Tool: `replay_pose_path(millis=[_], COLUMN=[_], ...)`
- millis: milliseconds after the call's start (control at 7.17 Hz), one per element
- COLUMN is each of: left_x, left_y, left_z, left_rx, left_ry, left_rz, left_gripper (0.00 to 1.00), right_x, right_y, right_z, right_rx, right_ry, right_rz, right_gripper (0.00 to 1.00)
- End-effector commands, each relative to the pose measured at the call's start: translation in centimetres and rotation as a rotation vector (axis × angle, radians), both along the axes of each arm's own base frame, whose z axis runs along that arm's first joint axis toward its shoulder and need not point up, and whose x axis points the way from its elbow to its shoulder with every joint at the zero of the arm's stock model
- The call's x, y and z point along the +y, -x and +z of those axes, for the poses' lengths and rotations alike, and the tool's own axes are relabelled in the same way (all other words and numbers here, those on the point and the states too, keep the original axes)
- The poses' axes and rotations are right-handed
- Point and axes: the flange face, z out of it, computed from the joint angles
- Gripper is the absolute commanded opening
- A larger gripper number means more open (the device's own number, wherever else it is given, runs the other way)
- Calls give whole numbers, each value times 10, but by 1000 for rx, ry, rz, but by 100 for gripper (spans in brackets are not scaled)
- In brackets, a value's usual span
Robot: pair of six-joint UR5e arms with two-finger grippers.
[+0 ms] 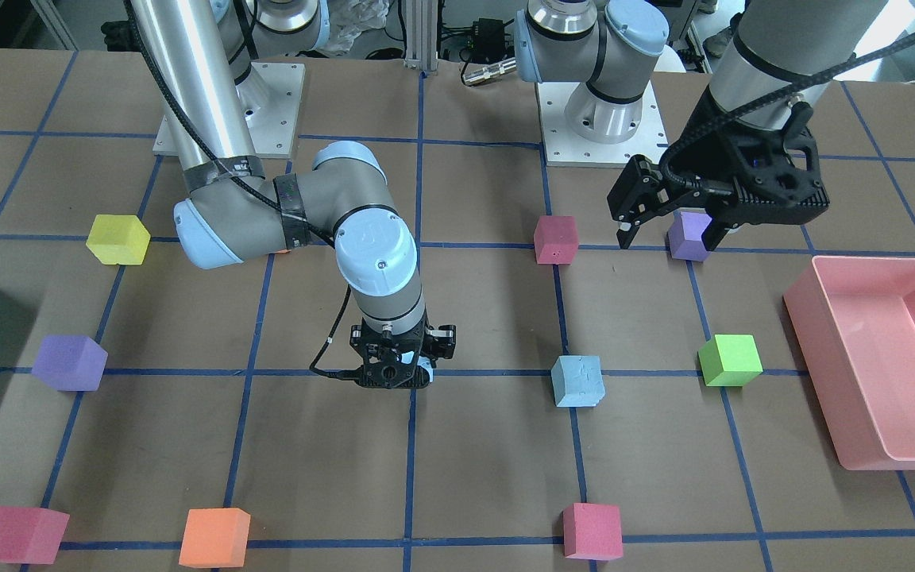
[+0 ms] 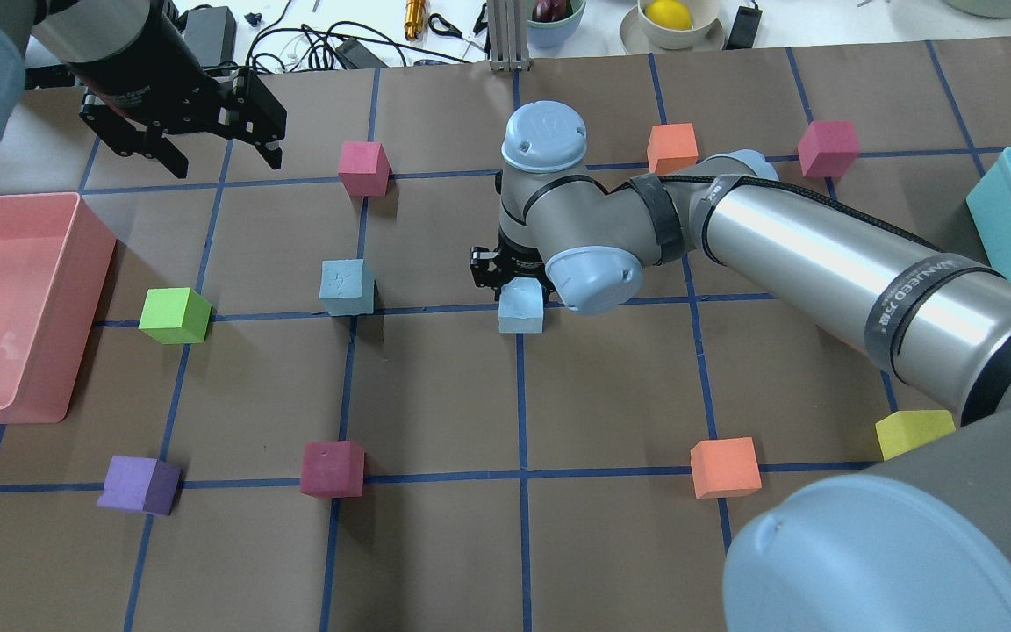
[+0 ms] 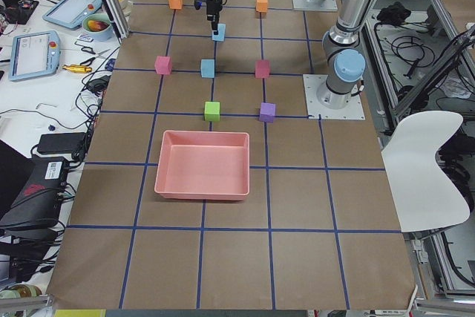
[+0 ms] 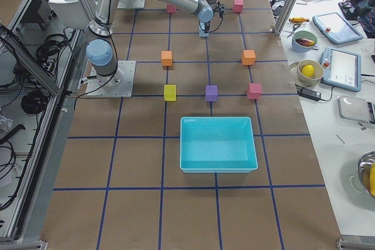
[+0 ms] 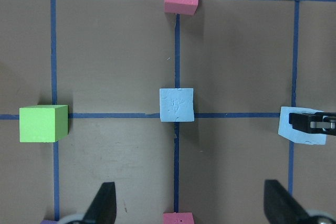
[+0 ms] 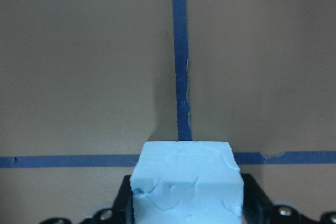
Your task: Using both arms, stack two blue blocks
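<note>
The lone pale blue block [image 5: 176, 105] should go on top of the other blue block [image 5: 303, 136], so my left gripper needs to grab the lone block by its opposite sides.
One pale blue block [image 2: 346, 287] stands alone on a tape line, and it shows centred in the left wrist view [image 5: 176, 104] and in the front view [image 1: 578, 381]. The second blue block [image 2: 520, 309] is at a tape crossing between the fingers of my right gripper [image 2: 516, 285]. The right wrist view shows this block [image 6: 186, 179] with a black finger pressed on each side. My left gripper [image 2: 207, 154] is wide open and empty. It hovers high over the lone block, with its fingertips [image 5: 105, 198] at the bottom of the left wrist view.
A pink bin [image 2: 89, 298] stands at the left and a teal bin [image 2: 997, 219] at the right. A green cube [image 2: 175, 315], three magenta cubes [image 2: 363, 168] [image 2: 332, 468], two purple cubes [image 2: 139, 484] and two orange cubes [image 2: 725, 467] lie around the blue blocks.
</note>
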Motion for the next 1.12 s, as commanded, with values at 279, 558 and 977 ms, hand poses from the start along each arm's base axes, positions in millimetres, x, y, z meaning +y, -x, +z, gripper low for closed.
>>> replay_pose_path(millis=[279,558,977], left_x=[-44,-60,-51], left_y=[7,17,17], left_z=[-86,-156,-254], left_rx=[21,8,6], left_ry=[-119,-124,-91], left_rz=[90,70,53], left_gripper=[100,100,100], right_x=[-42,-55,-5], right_y=[61,140,202], right_z=[90,133,198], right_rx=[10,12,81], right_ry=[23,46,-56], right_rz=[-89,-135,-76], right_gripper=[100,100,100])
